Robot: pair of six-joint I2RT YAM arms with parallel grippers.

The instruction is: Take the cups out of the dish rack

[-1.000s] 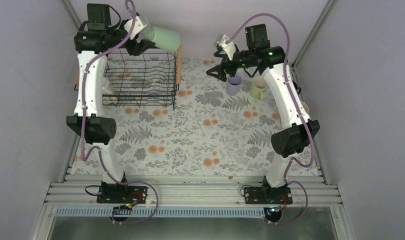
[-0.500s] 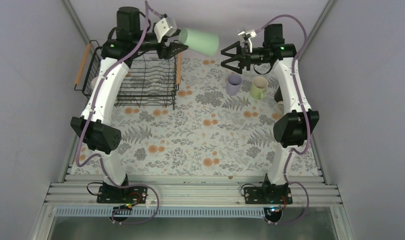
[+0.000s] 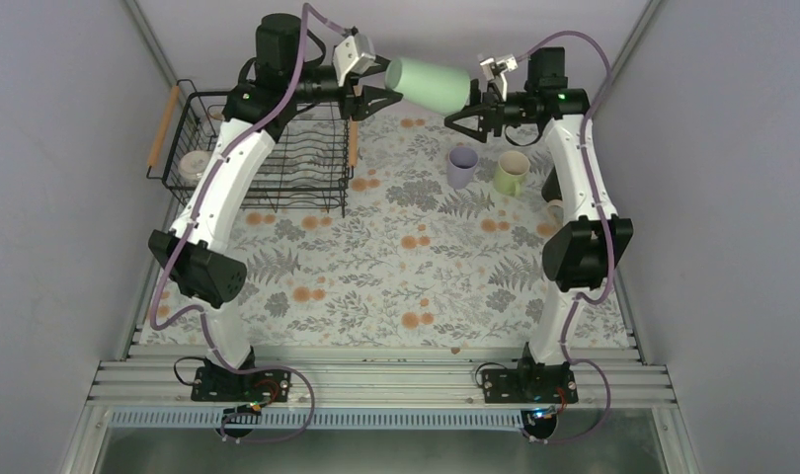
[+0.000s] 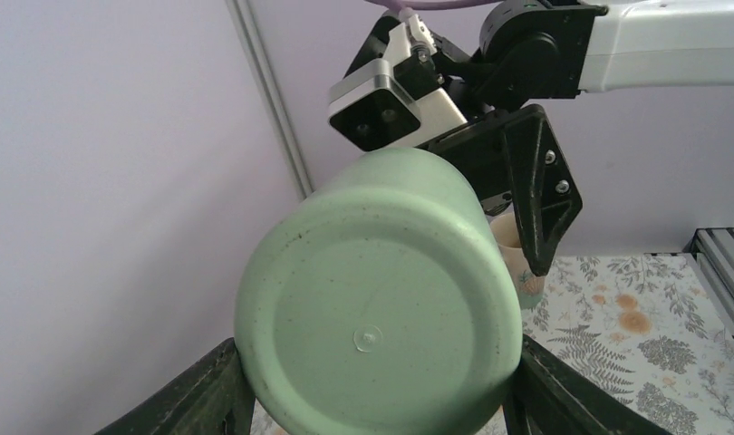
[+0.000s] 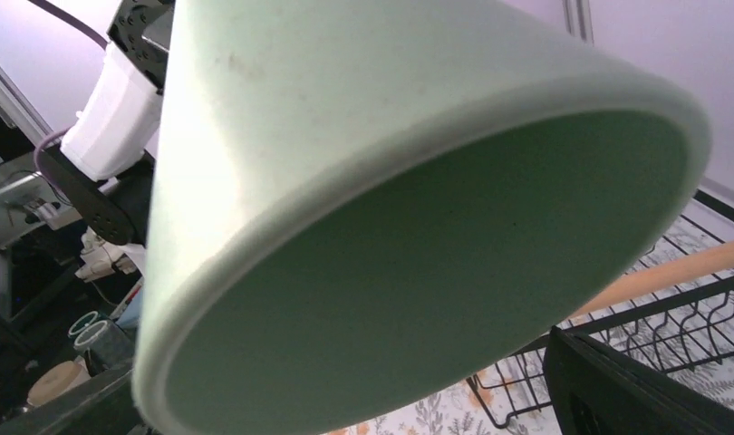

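Observation:
My right gripper grabs the mint green tumbler by its rim next, leaving the tumbler's base free to set it upright on the cloth.
My left gripper is shut on the base end of a mint green tumbler and holds it on its side, high above the table's far edge. Its mouth points right. My right gripper is open, with a finger on each side of the tumbler's rim. The left wrist view shows the tumbler's flat base between my fingers. The right wrist view shows its open mouth filling the frame. The black wire dish rack stands at the far left with one cup in its left end.
A lavender mug and a light green mug stand on the floral cloth under the right arm. A beige patterned cup shows behind the tumbler. The rack's wooden handle lies below the tumbler's rim. Walls close in at the back and sides.
My left arm has carried the tumbler right, from above the rack to the right gripper. My right gripper has risen and turned left, and its open jaws now flank the tumbler's rim.

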